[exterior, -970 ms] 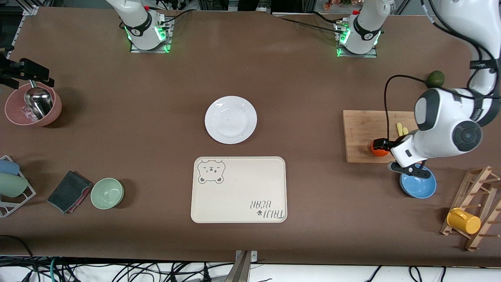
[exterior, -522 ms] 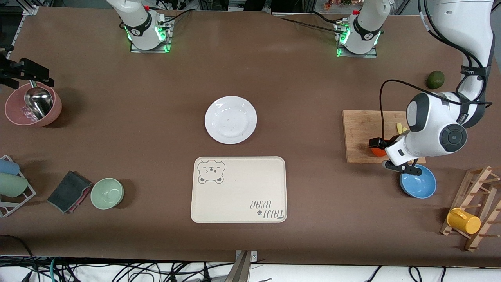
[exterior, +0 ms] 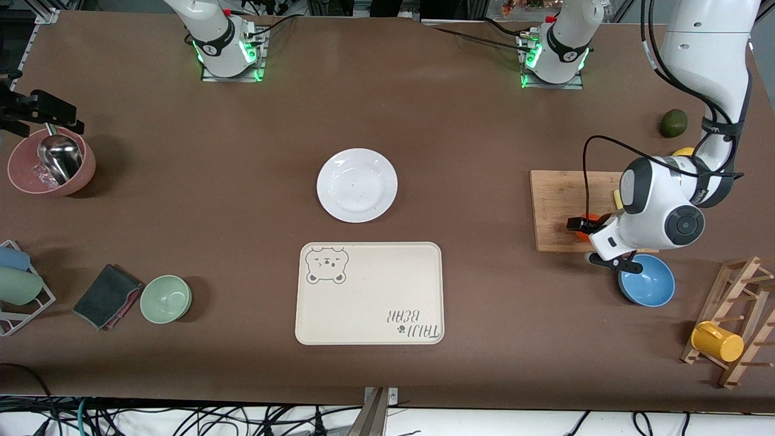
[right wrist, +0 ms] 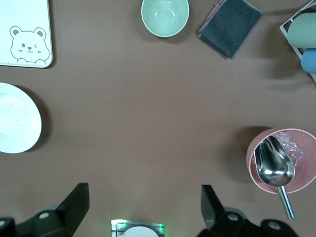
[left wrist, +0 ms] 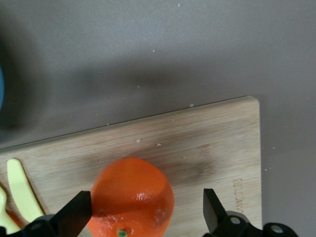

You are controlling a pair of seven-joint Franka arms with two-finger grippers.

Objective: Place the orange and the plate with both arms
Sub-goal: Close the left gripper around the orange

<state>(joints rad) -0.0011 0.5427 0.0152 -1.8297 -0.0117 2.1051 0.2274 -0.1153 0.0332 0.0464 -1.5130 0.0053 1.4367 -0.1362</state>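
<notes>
My left gripper grabs the orange around its round body next, to place it on the white plate.
The orange sits on a wooden cutting board toward the left arm's end of the table. My left gripper is down over it and open. In the left wrist view the orange lies below the open fingers of my left gripper, not yet between them, and nearer to the left finger than to the right. The white plate lies at the table's middle, beside the beige bear tray, which is nearer to the camera. My right gripper is open and empty, waiting above the pink bowl.
A blue bowl sits just nearer than the board, under the left wrist. A yellow toy knife lies on the board beside the orange. A green fruit, a mug rack, a green bowl and a dark cloth are about.
My left hand has shifted a little toward the right arm's end of the table, still above the orange. The right arm, plate and tray have not moved.
</notes>
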